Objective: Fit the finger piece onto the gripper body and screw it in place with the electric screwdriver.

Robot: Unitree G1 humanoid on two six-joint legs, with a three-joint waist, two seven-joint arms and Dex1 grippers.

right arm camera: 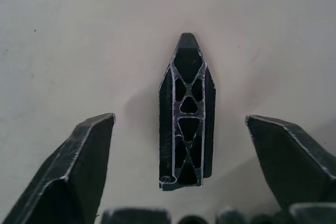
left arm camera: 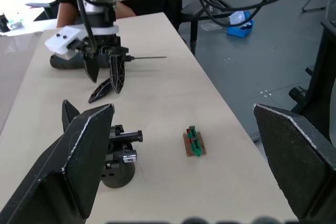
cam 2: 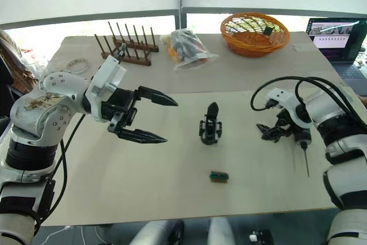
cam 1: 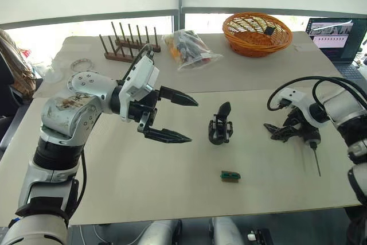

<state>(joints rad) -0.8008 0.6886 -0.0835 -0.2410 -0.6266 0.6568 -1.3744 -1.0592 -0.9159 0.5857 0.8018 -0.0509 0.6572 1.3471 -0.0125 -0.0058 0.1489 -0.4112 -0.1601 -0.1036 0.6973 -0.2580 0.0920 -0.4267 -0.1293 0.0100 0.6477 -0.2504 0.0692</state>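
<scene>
I should next grab the finger piece's long sides with my right gripper, so its pointed end stays free for my left gripper to take.
The gripper body (cam 1: 220, 125) stands upright at the table's middle, one black pointed finger sticking up. The finger piece (right arm camera: 186, 114) lies flat on the table to its right, seen as a ribbed black taper. My right gripper (right arm camera: 178, 121) hangs just above it, open, one finger on each side and neither touching it. The electric screwdriver (cam 1: 312, 144) lies on the table right beside that gripper, its thin bit (cam 1: 317, 163) pointing toward the front edge. My left gripper (cam 1: 194, 121) hovers open left of the gripper body, holding nothing.
A small green part (cam 1: 230, 175) lies near the front edge, in front of the gripper body. At the back stand a wooden peg rack (cam 1: 129, 50), a clear bag of parts (cam 1: 189, 49) and an orange basket (cam 1: 257, 32). A laptop (cam 1: 338, 38) sits far right.
</scene>
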